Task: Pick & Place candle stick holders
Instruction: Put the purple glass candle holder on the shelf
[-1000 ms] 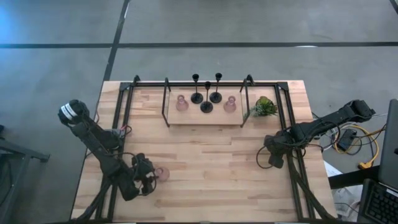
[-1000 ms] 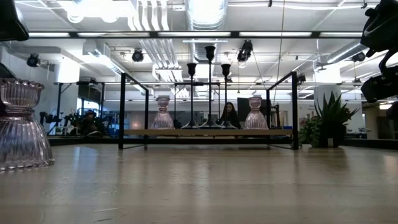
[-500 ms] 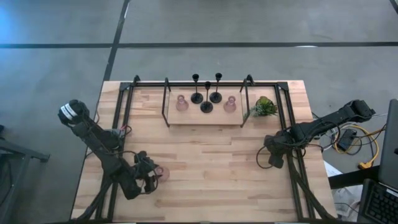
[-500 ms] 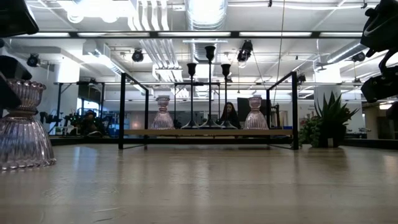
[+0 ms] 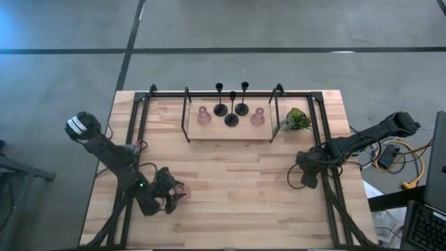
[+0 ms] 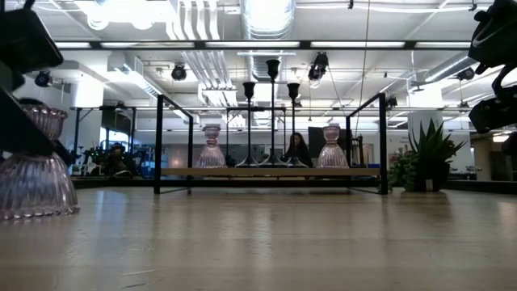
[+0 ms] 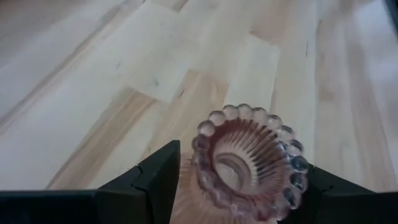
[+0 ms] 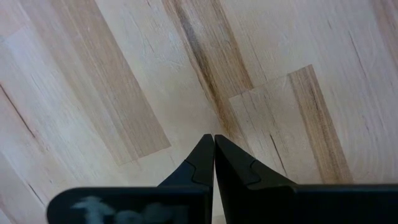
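I need to grab the cup beneath the pink glass holder's (image 5: 181, 191) beaded rim with my left gripper next, so I can put it on the wooden shelf (image 5: 230, 131).
A squat pink glass candle stick holder (image 5: 181, 191) (image 7: 249, 162) stands on its base on the table near the left front. My left gripper (image 5: 171, 196) (image 7: 242, 186) is open and slants down over it, one finger on each side of its beaded rim. Three slim black holders (image 5: 231, 117) and two more pink ones (image 5: 203, 116) (image 5: 258, 117) stand on a wooden shelf (image 5: 230, 131) at the far middle. My right gripper (image 5: 306, 178) (image 8: 214, 146) is shut above bare wood at the right. My left gripper's fingers (image 7: 163, 177) stand on either side of the pink holder's beaded rim (image 7: 205, 134), slanting down from the table's left. Whether they touch it I cannot tell. The holder stands upright on the table.
A black rod frame (image 5: 187, 111) surrounds the shelf, with a larger black frame (image 5: 139, 111) around it. A small green plant (image 5: 297, 120) stands right of the shelf. Bare wood (image 5: 237, 188) lies between the two arms.
My left gripper has sunk and tipped further down, moving toward the table's right over the pink holder, so its fingers now stand beside the holder's rim. My right arm has kept still.
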{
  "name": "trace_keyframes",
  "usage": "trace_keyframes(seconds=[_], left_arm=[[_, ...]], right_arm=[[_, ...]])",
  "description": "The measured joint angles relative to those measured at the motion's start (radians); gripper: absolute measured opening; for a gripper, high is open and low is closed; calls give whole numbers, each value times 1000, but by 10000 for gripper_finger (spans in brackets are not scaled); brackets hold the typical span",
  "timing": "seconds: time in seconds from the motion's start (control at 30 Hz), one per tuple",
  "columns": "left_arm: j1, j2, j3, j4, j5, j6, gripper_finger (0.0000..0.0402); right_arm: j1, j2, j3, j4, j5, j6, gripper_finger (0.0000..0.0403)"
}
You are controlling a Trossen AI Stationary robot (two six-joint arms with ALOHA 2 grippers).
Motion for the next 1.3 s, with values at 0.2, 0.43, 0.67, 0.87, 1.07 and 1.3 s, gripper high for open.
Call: trace_keyframes(seconds=[0.2,0.43,0.67,0.87,1.07,1.3], left_arm=[[12,-1,-78,132,-25,33,203],[12,-1,-77,130,-106,88,136],[54,0,-43,124,-110,110,129],[152,10,19,125,-110,158,129],[287,118,188,126,-87,373,129],[445,318,442,127,-88,534,129]], right_arm=[[0,0,0,0,0,0,8],[0,0,0,0,0,0,8],[0,0,0,0,0,0,8],[0,0,0,0,0,0,8],[0,0,0,0,0,0,8],[0,0,0,1,0,0,8]])
